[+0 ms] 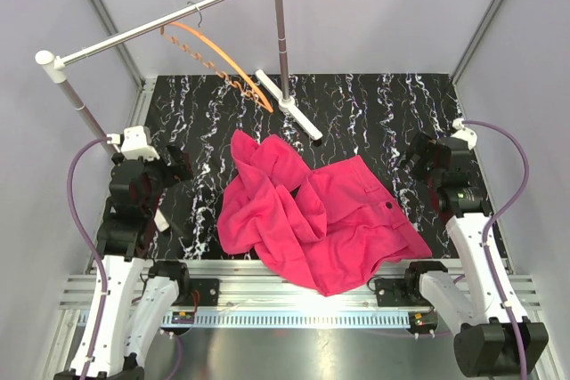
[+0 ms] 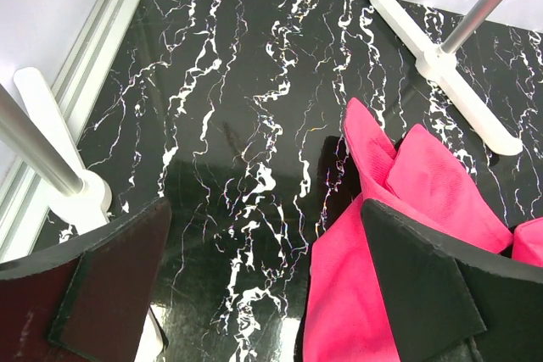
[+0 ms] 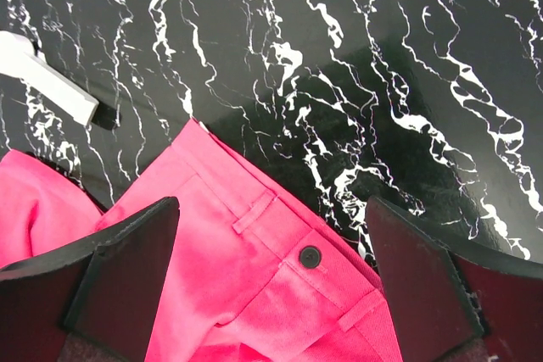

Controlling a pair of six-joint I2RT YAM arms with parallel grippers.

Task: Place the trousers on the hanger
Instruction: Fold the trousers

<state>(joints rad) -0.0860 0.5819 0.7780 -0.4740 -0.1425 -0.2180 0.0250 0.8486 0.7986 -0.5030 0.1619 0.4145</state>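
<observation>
The trousers' legs can straighten for the hanger once my right gripper grabs the waistband's far corner next.
The magenta trousers lie crumpled in the middle of the black marbled table. The orange hanger hangs by its dark hook from the silver rail at the back left. My left gripper is open and empty, to the left of the trousers; its wrist view shows a folded trouser edge by the right finger. My right gripper is open and empty above the waistband, with the dark button between the fingers.
The silver rail with white end caps stands on two posts. One white foot sits just behind the trousers, the other at the table's left edge. Grey walls close in the sides and back.
</observation>
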